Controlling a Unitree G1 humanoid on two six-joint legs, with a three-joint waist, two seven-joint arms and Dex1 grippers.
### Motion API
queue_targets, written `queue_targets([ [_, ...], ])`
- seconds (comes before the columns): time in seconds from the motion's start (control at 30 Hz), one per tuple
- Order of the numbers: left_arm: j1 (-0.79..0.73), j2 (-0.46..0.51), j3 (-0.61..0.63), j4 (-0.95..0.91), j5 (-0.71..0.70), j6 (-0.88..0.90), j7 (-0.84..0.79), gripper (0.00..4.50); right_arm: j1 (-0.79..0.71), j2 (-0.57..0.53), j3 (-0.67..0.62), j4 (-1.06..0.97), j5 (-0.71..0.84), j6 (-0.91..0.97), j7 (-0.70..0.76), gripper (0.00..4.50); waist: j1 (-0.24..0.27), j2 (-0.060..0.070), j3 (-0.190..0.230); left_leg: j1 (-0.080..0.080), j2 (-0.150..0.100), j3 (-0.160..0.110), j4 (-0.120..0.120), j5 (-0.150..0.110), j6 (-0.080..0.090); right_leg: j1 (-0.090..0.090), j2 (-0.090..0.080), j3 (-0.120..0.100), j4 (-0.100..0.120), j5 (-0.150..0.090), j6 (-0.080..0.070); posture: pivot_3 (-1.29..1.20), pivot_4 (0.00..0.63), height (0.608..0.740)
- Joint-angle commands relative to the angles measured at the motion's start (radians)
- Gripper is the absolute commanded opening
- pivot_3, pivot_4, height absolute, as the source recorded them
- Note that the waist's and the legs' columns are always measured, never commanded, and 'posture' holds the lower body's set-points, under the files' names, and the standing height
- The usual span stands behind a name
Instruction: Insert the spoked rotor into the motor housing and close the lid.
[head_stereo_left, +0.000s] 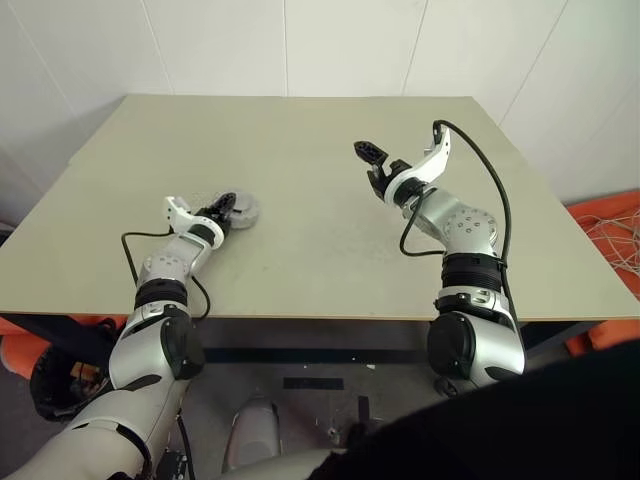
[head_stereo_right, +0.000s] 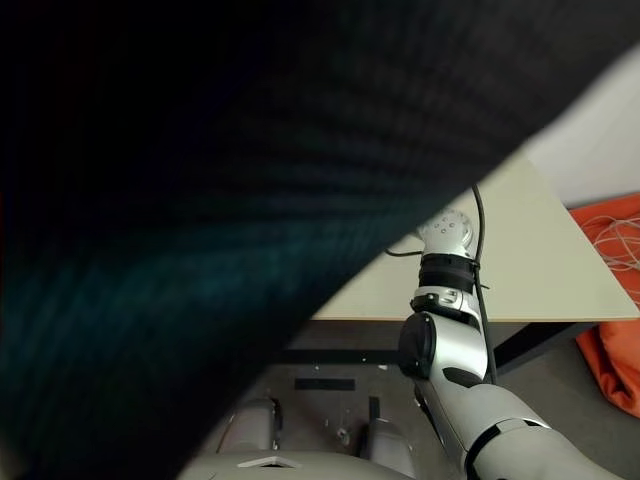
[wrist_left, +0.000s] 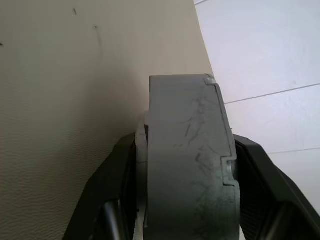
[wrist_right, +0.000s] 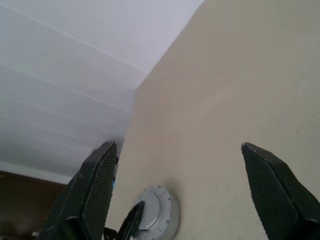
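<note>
The motor housing's lower edge is down at the tabletop beside its shadow. The housing would lie there if I opened my left gripper now.
My left gripper rests low at the table's left side, shut on a round silver-grey metal body, the motor housing. Between the two black fingers the left wrist view shows its thick grey side wall. Seen from the right wrist, the housing has a flat silver cover with a hub and small bolts, the lid, on its face. The spoked rotor is out of view. My right gripper hangs open above the table's middle right, well apart from the housing, with nothing between its fingers.
The beige table stands against a white wall. Orange fabric and thin cables lie on the floor past the table's right edge. A black cable loops along my right arm.
</note>
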Motion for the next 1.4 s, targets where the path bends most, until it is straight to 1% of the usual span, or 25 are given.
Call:
queue_targets([
  [0.03,-0.041,0.021,0.010,-0.013,-0.001,-0.036,0.013,2.13,-0.018,-0.007,-0.007,-0.011,0.007,-0.009,-0.001,4.49,0.000,0.000,0.000,0.000,0.000,0.000,0.000,0.000,0.000,0.000,0.000,0.000,0.000,0.000,0.000,0.00,0.000,0.740],
  [0.2,-0.041,0.021,0.029,0.019,0.005,-0.080,0.072,2.13,-0.020,-0.007,-0.008,-0.007,0.006,-0.011,-0.009,4.49,-0.002,0.000,0.000,0.003,0.000,0.000,0.000,0.000,0.000,0.002,0.000,0.000,0.001,0.000,0.000,0.00,0.000,0.740],
  [0.3,-0.039,0.021,0.029,0.031,0.007,-0.087,0.078,2.13,-0.020,-0.008,-0.008,-0.006,0.005,-0.011,-0.012,4.49,-0.004,0.000,0.000,0.008,0.000,0.001,0.000,0.001,-0.001,0.004,0.000,0.001,0.001,0.001,-0.001,0.00,0.000,0.740],
  [0.37,-0.038,0.023,0.027,0.031,0.007,-0.081,0.073,2.88,-0.020,-0.009,-0.007,-0.004,0.003,-0.012,-0.015,4.50,-0.005,0.000,0.000,0.009,0.001,0.001,0.000,0.001,-0.002,0.005,0.000,0.002,0.001,0.001,-0.002,0.00,0.000,0.740],
  [0.4,-0.038,0.024,0.026,0.032,0.009,-0.083,0.079,3.09,-0.020,-0.010,-0.008,-0.003,0.003,-0.012,-0.016,4.50,-0.004,0.000,0.000,0.009,0.001,0.001,0.000,0.002,-0.003,0.005,0.000,0.003,0.002,0.001,-0.002,0.00,0.000,0.740],
  [0.53,-0.037,0.028,0.030,0.042,0.013,-0.089,0.088,4.30,-0.022,-0.011,-0.007,0.003,0.001,-0.012,-0.018,4.50,-0.003,0.000,0.000,0.010,0.001,0.001,0.000,0.002,-0.004,0.005,0.000,0.003,0.002,0.002,-0.001,0.00,0.000,0.740],
  [0.57,-0.036,0.028,0.030,0.043,0.014,-0.090,0.090,4.46,-0.023,-0.011,-0.007,0.005,0.000,-0.013,-0.018,4.50,-0.004,0.000,0.000,0.011,0.001,0.001,0.000,0.002,-0.004,0.005,0.000,0.004,0.003,0.002,-0.001,0.00,0.000,0.740],
  [0.7,-0.032,0.033,0.040,0.048,0.018,-0.111,0.127,4.46,-0.025,-0.012,-0.008,0.013,-0.002,-0.010,-0.021,4.50,-0.007,0.000,0.000,0.013,0.001,0.002,0.000,0.003,-0.006,0.005,0.000,0.006,0.007,0.002,-0.002,0.00,0.000,0.740],
  [0.83,-0.012,0.053,0.036,0.010,0.019,-0.080,0.147,4.46,-0.026,-0.016,-0.009,0.029,-0.009,-0.012,-0.020,4.50,-0.014,0.000,0.000,0.015,0.001,0.002,0.000,0.004,-0.006,0.005,0.000,0.007,0.009,0.001,-0.002,0.00,0.000,0.740],
  [0.97,0.018,0.099,0.045,-0.040,0.020,-0.066,0.177,4.46,-0.027,-0.016,-0.010,0.036,-0.013,-0.011,-0.018,4.50,-0.032,0.000,0.000,0.015,0.001,0.002,0.000,0.004,-0.006,0.004,0.000,0.007,0.010,0.001,-0.002,0.00,0.000,0.740],
  [1.17,0.044,0.197,0.065,-0.108,0.006,-0.032,0.200,4.46,-0.032,-0.014,-0.005,0.060,-0.024,-0.014,-0.010,4.50,-0.049,0.000,0.000,0.015,0.001,0.003,-0.001,0.004,-0.006,0.001,0.002,0.008,0.012,0.000,-0.005,0.00,0.000,0.740],
  [1.3,0.052,0.240,0.035,-0.155,0.017,0.010,0.167,4.46,-0.034,-0.016,-0.001,0.071,-0.032,-0.015,-0.003,4.50,-0.034,0.000,0.000,0.010,0.001,0.002,0.000,0.004,-0.006,-0.001,0.001,0.007,0.012,0.000,-0.005,0.00,0.000,0.740],
  [1.4,0.053,0.235,-0.008,-0.204,0.026,0.047,0.122,4.46,-0.029,-0.023,0.015,0.070,-0.051,-0.021,0.007,4.50,-0.013,0.000,0.000,0.010,0.001,0.002,0.000,0.004,-0.006,-0.001,0.000,0.006,0.012,0.000,-0.005,0.00,0.000,0.740],
])
